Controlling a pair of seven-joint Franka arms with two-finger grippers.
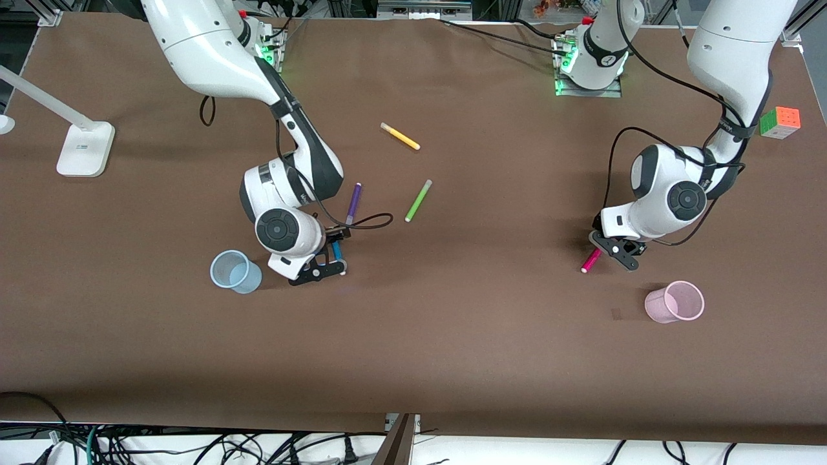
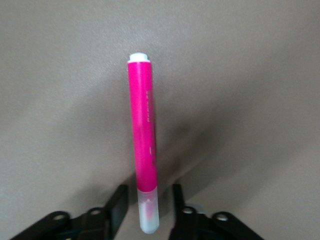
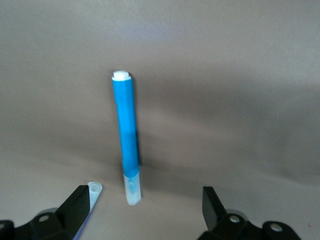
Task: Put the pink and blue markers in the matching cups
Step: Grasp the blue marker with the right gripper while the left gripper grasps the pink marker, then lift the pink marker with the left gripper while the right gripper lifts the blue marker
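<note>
My right gripper should put the blue marker in the light blue cup, so it needs to grab the marker by its pale cap end (image 3: 132, 189) next.
The blue marker (image 1: 336, 249) lies on the table beside the light blue cup (image 1: 236, 271). My right gripper (image 1: 326, 259) is low over it, open wide, its fingers (image 3: 80, 202) well apart on either side of the marker (image 3: 126, 142). The pink marker (image 1: 591, 259) lies on the table, farther from the front camera than the light pink cup (image 1: 675, 301). My left gripper (image 1: 612, 248) is down at its pale cap end. The fingers (image 2: 118, 205) straddle the cap of the pink marker (image 2: 142, 135) with a small gap on each side, so it is open.
A purple pen (image 1: 353, 202) lies close by the right gripper, its tip next to one finger (image 3: 94, 189). A green pen (image 1: 418, 201) and a yellow pen (image 1: 400, 136) lie mid-table. A colour cube (image 1: 780, 122) and a white lamp base (image 1: 84, 148) stand at the table's ends.
</note>
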